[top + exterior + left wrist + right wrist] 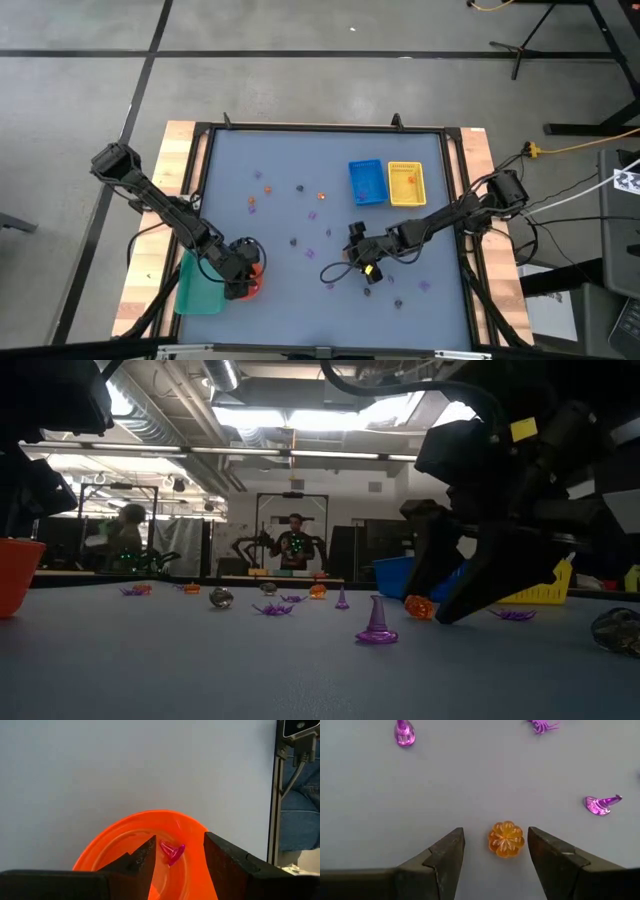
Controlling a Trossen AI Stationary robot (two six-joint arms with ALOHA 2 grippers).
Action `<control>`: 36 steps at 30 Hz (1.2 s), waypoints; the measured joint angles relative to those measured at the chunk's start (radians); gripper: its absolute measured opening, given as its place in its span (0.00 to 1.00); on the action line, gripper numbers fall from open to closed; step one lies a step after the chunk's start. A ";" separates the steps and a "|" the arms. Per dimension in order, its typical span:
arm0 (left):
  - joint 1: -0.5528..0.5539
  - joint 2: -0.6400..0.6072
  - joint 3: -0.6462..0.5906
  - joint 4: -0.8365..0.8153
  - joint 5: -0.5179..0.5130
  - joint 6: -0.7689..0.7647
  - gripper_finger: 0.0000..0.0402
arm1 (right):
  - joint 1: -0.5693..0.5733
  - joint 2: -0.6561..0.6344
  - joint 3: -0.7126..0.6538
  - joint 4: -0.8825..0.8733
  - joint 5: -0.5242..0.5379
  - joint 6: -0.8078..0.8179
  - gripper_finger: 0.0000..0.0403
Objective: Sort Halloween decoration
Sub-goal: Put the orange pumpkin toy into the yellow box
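Observation:
The orange pumpkin (pixel 506 839) is between both fingers and level with them. My right gripper should close now. Closing now would hold the pumpkin.
Small Halloween decoration pieces lie scattered on the blue-grey table (pixel 300 150). An orange pumpkin piece (pixel 506 839) rests on the table between the fingers of my right gripper (pixel 495 830), which stand open on either side without touching it. The low view shows it too, the pumpkin (pixel 420 606) just ahead of the right gripper (pixel 470 585). My left gripper (pixel 180 842) hangs open over the round orange bowl (pixel 125 845), where a purple witch hat (pixel 172 853) lies. In the high view the left gripper (pixel 243 272) is at the near left and the right gripper (pixel 352 236) near the middle.
A blue tray (pixel 367 182) and a yellow tray (pixel 405 183) sit at the far right. A green tray (pixel 198 290) lies beside the bowl (pixel 252 285). Purple hats (pixel 404 732) (pixel 602 804) and a purple spider (pixel 542 725) lie beyond the pumpkin. A purple hat (pixel 377 622) stands near the gripper.

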 joint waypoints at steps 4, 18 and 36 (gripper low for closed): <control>0.000 0.000 0.000 0.000 0.000 0.000 0.37 | 0.000 0.000 0.000 0.000 -0.001 0.000 0.52; 0.000 0.000 0.000 0.000 0.000 0.000 0.37 | 0.001 0.002 0.000 0.002 -0.008 0.000 0.26; 0.000 0.000 0.000 0.000 -0.006 0.000 0.37 | 0.001 0.003 0.048 0.006 0.007 0.000 0.25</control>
